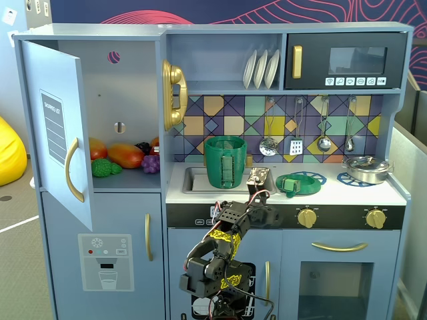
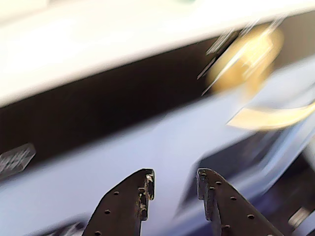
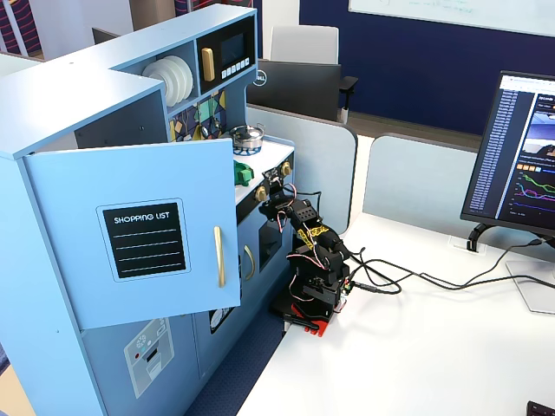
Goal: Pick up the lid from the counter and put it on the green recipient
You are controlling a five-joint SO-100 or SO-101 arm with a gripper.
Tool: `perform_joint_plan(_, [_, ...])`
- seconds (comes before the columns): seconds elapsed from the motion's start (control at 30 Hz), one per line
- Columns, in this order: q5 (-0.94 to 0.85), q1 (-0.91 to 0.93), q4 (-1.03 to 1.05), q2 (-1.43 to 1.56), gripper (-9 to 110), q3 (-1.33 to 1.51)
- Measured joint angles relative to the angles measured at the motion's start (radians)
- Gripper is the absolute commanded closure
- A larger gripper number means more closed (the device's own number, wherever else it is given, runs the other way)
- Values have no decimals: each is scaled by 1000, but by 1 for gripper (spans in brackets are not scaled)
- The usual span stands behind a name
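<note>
I will next pick up the lid by its pale green blocky knob [image 1: 291, 185]. Then my gripper will set the lid on the green recipient [image 1: 225, 161].
The green lid [image 1: 293, 183], a flat disc with a small knob, lies on the left blue burner ring on the counter, and shows as a green patch in the other fixed view [image 3: 244, 173]. The tall green recipient [image 1: 225, 161] stands in the sink, to the left of the lid. My gripper [image 1: 261, 193] is raised in front of the counter edge, between the green recipient and the lid, and also shows from the side [image 3: 276, 178]. In the wrist view the gripper [image 2: 174, 179] is open and empty. It faces the blurred black control panel and a gold knob [image 2: 246, 59].
A shiny metal pot [image 1: 365, 168] sits on the right burner. The fridge door [image 1: 57, 127] hangs open at the left, with toy food [image 1: 123, 155] inside. Two gold knobs [image 1: 307, 217] and a gold oven handle [image 1: 339, 247] are on the front. The arm base [image 3: 314, 299] stands on a white desk.
</note>
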Motion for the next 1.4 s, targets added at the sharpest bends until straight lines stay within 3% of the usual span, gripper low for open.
perform_joint_plan(0.1, [15, 29, -67, -9, 65, -15])
perform_joint_plan(0.23, [49, 52, -152, -12, 56, -18])
perform_joint_plan(0.77, [75, 58, -626, -279, 59, -18])
perform_joint_plan(1.4, [89, 28, -739, -661, 70, -287])
